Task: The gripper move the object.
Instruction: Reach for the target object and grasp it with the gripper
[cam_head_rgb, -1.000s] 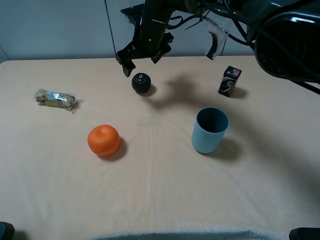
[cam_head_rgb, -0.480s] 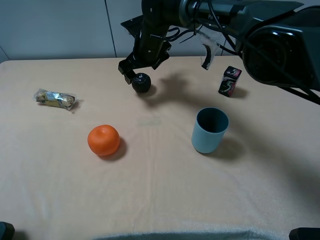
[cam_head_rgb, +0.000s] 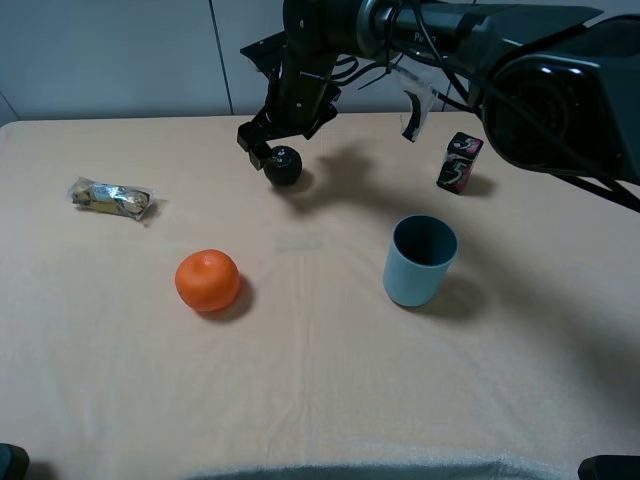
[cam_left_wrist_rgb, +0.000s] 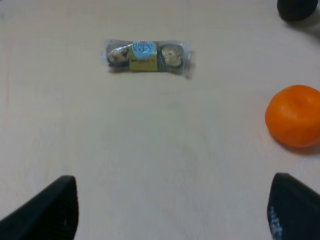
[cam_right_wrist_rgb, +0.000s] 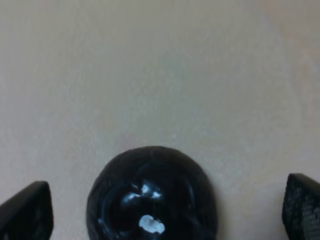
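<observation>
The robot's right hand will next grab the glossy black ball by its round body (cam_head_rgb: 283, 168) (cam_right_wrist_rgb: 151, 200) to move the object.
The object, a small glossy black ball (cam_head_rgb: 283, 166) with a pale mark on top, rests on the beige table (cam_head_rgb: 320, 390) at the far middle. My right gripper (cam_head_rgb: 281, 150) hangs low over it, open, one finger on each side. In the right wrist view the ball (cam_right_wrist_rgb: 152, 200) sits between the two black fingertips (cam_right_wrist_rgb: 25, 212), with gaps on both sides. My left gripper (cam_left_wrist_rgb: 169, 212) is open over bare table with nothing between its fingers.
An orange (cam_head_rgb: 208, 280) lies front left of the ball and a wrapped snack (cam_head_rgb: 112, 198) far left. A blue-grey cup (cam_head_rgb: 420, 260) stands right of centre. A black box with a pink-green pattern (cam_head_rgb: 459, 162) stands at the back right.
My right gripper has come down from above the ball to straddle it, staying open. The ball and the other things have not moved.
</observation>
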